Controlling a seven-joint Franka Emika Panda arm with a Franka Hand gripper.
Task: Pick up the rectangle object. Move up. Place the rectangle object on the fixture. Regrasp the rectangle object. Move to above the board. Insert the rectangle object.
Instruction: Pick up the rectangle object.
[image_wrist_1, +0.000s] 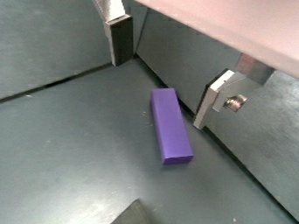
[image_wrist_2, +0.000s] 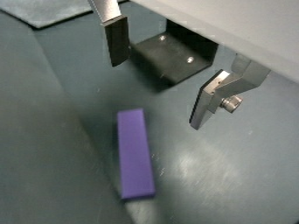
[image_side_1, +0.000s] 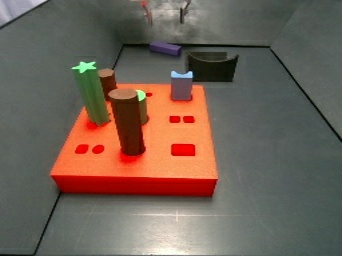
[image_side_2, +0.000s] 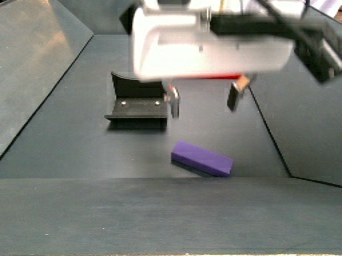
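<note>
My gripper takes hold of the long sides of the purple block (image_side_1: 166, 47) next, to set it on the fixture (image_side_1: 211, 65).
The rectangle object (image_wrist_1: 172, 127) is a smooth purple block lying flat on the grey floor, also seen as the purple block (image_wrist_2: 135, 153) (image_side_1: 166, 47) (image_side_2: 202, 158). My gripper (image_wrist_1: 163, 74) (image_wrist_2: 162, 79) (image_side_2: 203, 100) hangs open above it with nothing between the silver fingers (image_wrist_1: 214, 98); in a side view the gripper (image_side_1: 164, 12) shows only at the far end. The fixture (image_wrist_2: 176, 57) (image_side_1: 211, 65) (image_side_2: 138, 103), a dark bracket, stands on the floor beside the block. The red board (image_side_1: 134, 150) lies nearer the camera in that side view.
On the board stand a green star peg (image_side_1: 91, 92), a brown peg (image_side_1: 127, 122) and a blue-grey peg (image_side_1: 181, 86). Grey walls (image_side_1: 301, 60) enclose the floor. A strip of the board (image_side_2: 214, 75) shows behind the gripper body.
</note>
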